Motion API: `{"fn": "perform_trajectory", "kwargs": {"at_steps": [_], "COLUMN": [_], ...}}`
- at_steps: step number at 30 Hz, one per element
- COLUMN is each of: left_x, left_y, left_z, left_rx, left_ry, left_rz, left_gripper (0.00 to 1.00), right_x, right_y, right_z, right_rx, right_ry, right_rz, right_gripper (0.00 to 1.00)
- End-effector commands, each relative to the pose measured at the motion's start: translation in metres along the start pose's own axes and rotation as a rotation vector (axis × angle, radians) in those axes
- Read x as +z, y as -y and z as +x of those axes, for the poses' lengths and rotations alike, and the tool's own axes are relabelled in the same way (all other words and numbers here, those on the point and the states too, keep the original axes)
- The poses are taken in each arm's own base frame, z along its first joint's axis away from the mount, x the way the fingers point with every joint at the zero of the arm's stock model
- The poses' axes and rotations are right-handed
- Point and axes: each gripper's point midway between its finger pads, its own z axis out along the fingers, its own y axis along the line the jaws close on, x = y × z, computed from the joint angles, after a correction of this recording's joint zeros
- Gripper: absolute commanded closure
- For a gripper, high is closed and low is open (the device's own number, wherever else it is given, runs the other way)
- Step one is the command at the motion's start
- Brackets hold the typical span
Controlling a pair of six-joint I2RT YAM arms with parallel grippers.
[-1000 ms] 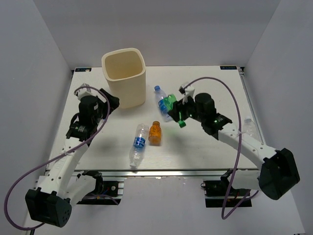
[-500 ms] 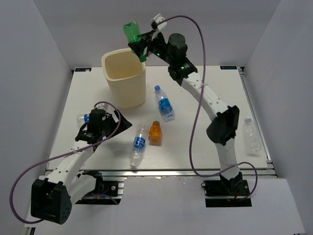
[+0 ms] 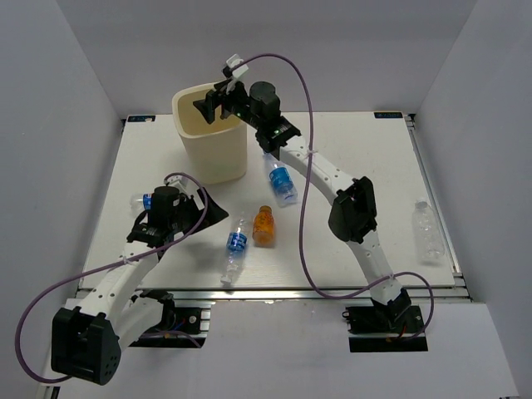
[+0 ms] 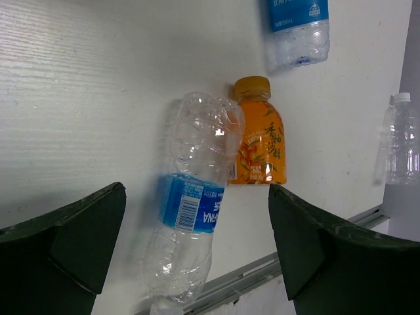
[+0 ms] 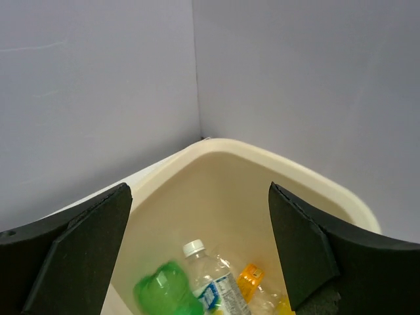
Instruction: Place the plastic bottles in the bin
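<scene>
I should next grab the clear bottle by its blue label (image 3: 237,242) with my left gripper. That leaves its neck free to go into the bin (image 3: 189,145).
The cream bin (image 3: 189,145) stands at the back left. Over its mouth hangs my right gripper (image 3: 209,106), open and empty. The right wrist view looks between the open fingers (image 5: 79,243) into the bin (image 5: 289,164), where a green bottle (image 5: 167,295), a clear white-capped bottle (image 5: 207,279) and an orange one (image 5: 249,279) lie. My left gripper (image 3: 213,209) is open just left of a clear blue-labelled bottle (image 3: 235,247) (image 4: 193,210) that lies beside an orange bottle (image 3: 263,225) (image 4: 258,141). A blue-capped bottle (image 3: 281,179) lies further back.
One clear bottle (image 3: 429,229) lies near the table's right edge. A blue-labelled bottle (image 3: 143,199) shows partly behind my left arm. The table's front rail (image 4: 275,275) runs just past the clear bottle's end.
My right gripper lifted the green bottle from the table to above the bin and opened; the bottle now lies inside. My left arm swung down towards the front bottles.
</scene>
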Motion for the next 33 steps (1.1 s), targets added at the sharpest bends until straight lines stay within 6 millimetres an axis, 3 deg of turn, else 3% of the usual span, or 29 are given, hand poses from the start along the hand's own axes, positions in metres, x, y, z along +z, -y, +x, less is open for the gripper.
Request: {"fn": "perform_trajectory", "kwargs": {"at_steps": [1, 2, 3, 5, 8, 9, 10, 11, 12, 13, 14, 15, 16, 17, 20, 23, 26, 30, 33], "left_x": [-0.005, -0.004, -0.004, -0.001, 0.003, 0.004, 0.006, 0.008, 0.009, 0.011, 0.011, 0.014, 0.015, 0.017, 0.027, 0.036, 0.044, 0.049, 0.047], "left_y": [0.012, 0.012, 0.014, 0.015, 0.015, 0.016, 0.017, 0.007, 0.007, -0.001, -0.007, -0.010, -0.009, -0.010, -0.010, -0.020, -0.020, -0.023, -0.021], "left_z": [-0.005, -0.003, 0.000, 0.009, 0.025, 0.029, 0.038, 0.049, 0.059, 0.056, 0.062, 0.070, 0.071, 0.073, 0.070, 0.068, 0.072, 0.068, 0.061], "left_rx": [0.042, 0.044, 0.046, 0.048, 0.063, 0.075, 0.105, 0.113, 0.142, 0.166, 0.178, 0.197, 0.207, 0.216, 0.245, 0.251, 0.252, 0.252, 0.258], "left_ry": [-0.006, -0.016, -0.033, -0.080, -0.152, -0.169, -0.192, -0.237, -0.264, -0.248, -0.268, -0.293, -0.297, -0.308, -0.286, -0.285, -0.298, -0.279, -0.257], "left_rz": [0.038, 0.038, 0.056, 0.069, 0.058, 0.052, 0.031, -0.025, -0.054, -0.124, -0.159, -0.180, -0.189, -0.198, -0.232, -0.296, -0.300, -0.326, -0.338], "left_gripper": [0.02, 0.02, 0.02, 0.02, 0.02, 0.02, 0.02, 0.02, 0.02, 0.02, 0.02, 0.02, 0.02, 0.02, 0.02, 0.02, 0.04, 0.12, 0.32], "right_x": [-0.028, -0.032, -0.047, -0.067, -0.121, -0.151, -0.167, -0.195, -0.212, -0.232, -0.252, -0.267, -0.286, -0.301, -0.341, -0.374, -0.393, -0.410, -0.417], "right_y": [-0.004, 0.000, 0.000, 0.011, 0.032, 0.039, 0.045, 0.051, 0.062, 0.067, 0.066, 0.072, 0.073, 0.070, 0.074, 0.077, 0.074, 0.075, 0.078], "right_z": [-0.115, -0.097, -0.121, -0.115, -0.098, -0.084, -0.078, -0.098, -0.089, -0.052, -0.064, -0.054, -0.020, -0.023, 0.015, 0.049, 0.072, 0.087, 0.091], "right_rx": [-0.097, -0.083, -0.116, -0.112, -0.106, -0.095, -0.088, -0.083, -0.076, -0.034, -0.021, -0.002, 0.033, 0.052, 0.122, 0.186, 0.217, 0.281, 0.300], "right_ry": [0.176, 0.114, 0.126, 0.055, -0.045, -0.090, -0.106, -0.072, -0.093, -0.163, -0.137, -0.158, -0.224, -0.212, -0.284, -0.353, -0.406, -0.445, -0.448], "right_rz": [0.016, 0.038, 0.058, 0.136, 0.275, 0.323, 0.359, 0.426, 0.472, 0.500, 0.522, 0.547, 0.567, 0.577, 0.626, 0.663, 0.682, 0.716, 0.735], "right_gripper": [0.11, 0.11, 0.11, 0.11, 0.11, 0.11, 0.11, 0.11, 0.11, 0.11, 0.11, 0.11, 0.11, 0.11, 0.11, 0.11, 0.11, 0.11, 0.11]}}
